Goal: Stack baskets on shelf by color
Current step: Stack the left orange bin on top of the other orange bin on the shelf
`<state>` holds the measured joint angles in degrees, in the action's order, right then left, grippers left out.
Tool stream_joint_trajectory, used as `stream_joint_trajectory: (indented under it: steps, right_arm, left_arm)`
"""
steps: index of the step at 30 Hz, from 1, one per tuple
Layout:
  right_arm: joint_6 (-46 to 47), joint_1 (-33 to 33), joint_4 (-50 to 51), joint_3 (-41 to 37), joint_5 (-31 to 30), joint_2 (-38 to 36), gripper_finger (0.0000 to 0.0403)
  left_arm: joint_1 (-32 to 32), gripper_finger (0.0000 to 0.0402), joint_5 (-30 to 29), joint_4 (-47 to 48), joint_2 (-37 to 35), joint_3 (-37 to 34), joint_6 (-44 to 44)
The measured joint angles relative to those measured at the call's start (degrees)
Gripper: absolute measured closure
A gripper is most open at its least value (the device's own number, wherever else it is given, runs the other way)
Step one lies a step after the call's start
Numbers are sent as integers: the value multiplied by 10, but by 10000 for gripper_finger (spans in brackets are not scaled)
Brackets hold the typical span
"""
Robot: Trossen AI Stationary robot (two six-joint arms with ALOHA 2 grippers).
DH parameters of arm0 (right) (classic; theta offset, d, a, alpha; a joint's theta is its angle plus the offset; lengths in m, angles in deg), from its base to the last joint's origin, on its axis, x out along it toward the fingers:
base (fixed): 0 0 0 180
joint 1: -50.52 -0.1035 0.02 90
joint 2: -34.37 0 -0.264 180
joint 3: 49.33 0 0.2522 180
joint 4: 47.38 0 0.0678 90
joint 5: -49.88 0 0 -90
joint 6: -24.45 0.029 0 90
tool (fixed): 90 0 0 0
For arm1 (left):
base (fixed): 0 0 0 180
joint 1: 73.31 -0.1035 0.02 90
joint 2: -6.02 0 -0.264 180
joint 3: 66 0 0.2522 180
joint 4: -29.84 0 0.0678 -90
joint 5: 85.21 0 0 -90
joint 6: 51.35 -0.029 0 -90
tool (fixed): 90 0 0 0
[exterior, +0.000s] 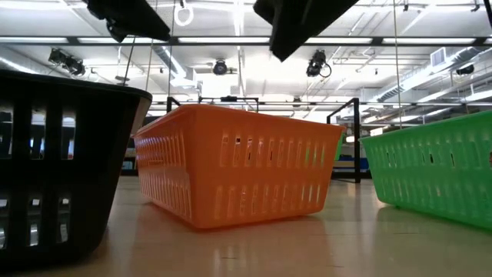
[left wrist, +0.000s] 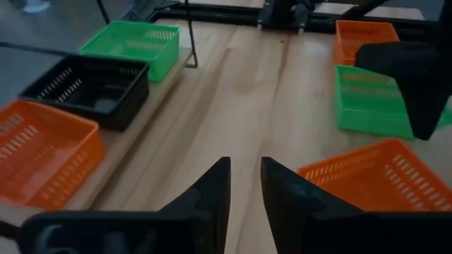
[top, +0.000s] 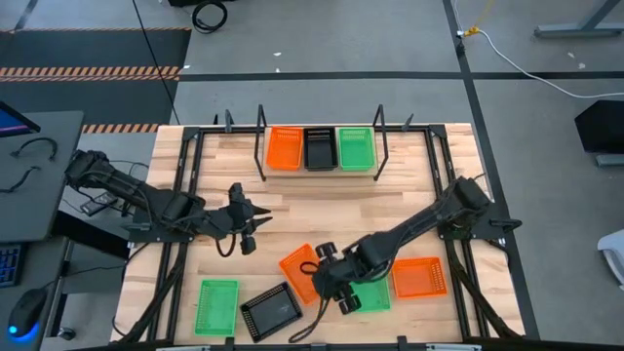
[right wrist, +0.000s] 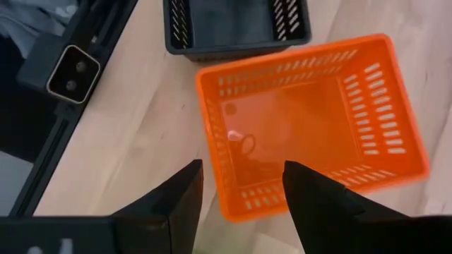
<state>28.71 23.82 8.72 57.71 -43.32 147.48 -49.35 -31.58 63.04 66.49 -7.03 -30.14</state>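
My right gripper should next grab the loose orange basket by its rim [right wrist: 219,159] to stack that basket with the orange basket on the shelf.
The shelf [top: 322,168] at the table's far side carries an orange basket [top: 285,148], a black one [top: 319,148] and a green one [top: 355,148] side by side. On the tabletop lie another orange basket [top: 298,269] [right wrist: 311,120], a black one [top: 270,312] [right wrist: 236,25], two green ones [top: 216,307] [top: 375,295] and an orange one [top: 419,277]. My right gripper [top: 330,283] [right wrist: 242,190] hangs open above the middle orange basket, its fingers either side of one short wall, touching nothing. My left gripper [top: 249,222] [left wrist: 245,190] hovers over bare wood left of centre, narrowly open and holding nothing.
Black frame rails [top: 180,195] run along the table's left and right sides. The shelf's upright rods [top: 261,127] stand at its ends. Bare wood lies between the shelf and the loose baskets [top: 331,210]. In the low view the black [exterior: 54,161], orange [exterior: 238,165] and green [exterior: 434,169] baskets stand close together.
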Motion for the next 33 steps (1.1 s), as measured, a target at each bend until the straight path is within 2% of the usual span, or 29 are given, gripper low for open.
stream_joint_trajectory:
  steps: [7,14,24,33]
  right_arm:
    - [20,-19,1,13,-5,33,203]
    - [26,-36,-16,13,-34,40,203]
    - [16,-41,-22,9,-75,68,204]
    - [1,-31,-28,7,-46,69,219]
  left_arm:
    - [32,317,-1,1,21,0,36]
    - [59,321,-8,3,39,0,80]
    - [72,322,-29,-9,48,0,86]
    - [72,321,-31,-6,48,0,82]
